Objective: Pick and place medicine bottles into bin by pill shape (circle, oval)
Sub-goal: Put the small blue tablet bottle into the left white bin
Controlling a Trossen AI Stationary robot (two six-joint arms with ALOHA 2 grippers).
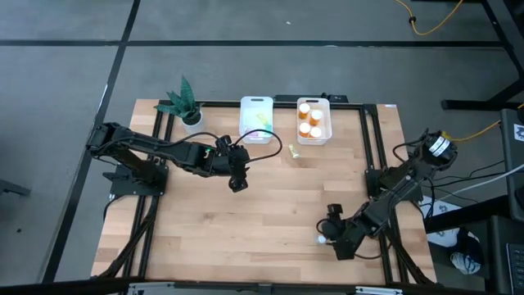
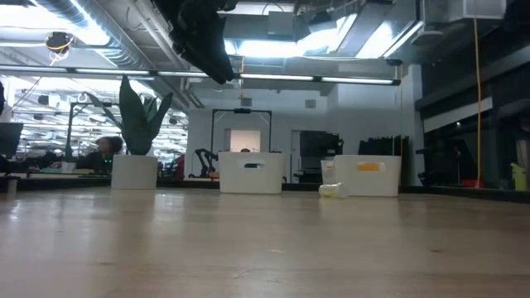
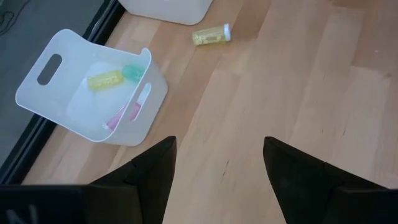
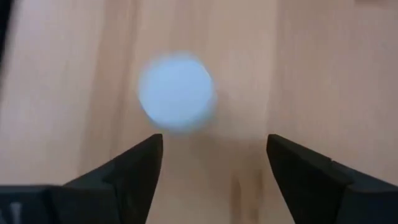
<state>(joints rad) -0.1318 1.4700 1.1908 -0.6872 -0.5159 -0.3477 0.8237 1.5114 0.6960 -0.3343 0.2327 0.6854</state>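
Observation:
The round cap (image 1: 322, 239) (image 4: 177, 92) is beyond the robot's fingers, so they would miss it if they closed now. The right gripper needs to first move about 5 cm across toward the cap and about 2 cm up.
A small bottle (image 1: 322, 239) sits on the wood near the table's front right; the right wrist view shows only its round white cap (image 4: 177, 92), blurred. My right gripper (image 1: 331, 237) (image 4: 214, 165) is open just short of it, the cap lying beyond its fingertips. Another pale yellowish bottle (image 1: 293, 152) (image 3: 211, 35) (image 2: 333, 189) lies on its side in front of the bins. My left gripper (image 1: 237, 182) (image 3: 217, 168) hangs open above the table's left middle with nothing between its fingers. The left white bin (image 1: 256, 119) (image 3: 43, 93) holds yellow, green and pink items; the right bin (image 1: 313, 120) holds orange bottles (image 1: 304, 111).
A potted green plant (image 1: 184, 105) (image 2: 137, 136) stands at the far left, beside the left bin. A black frame rail (image 1: 367, 139) runs along the table's sides and far edge. Bare wood lies between the two grippers.

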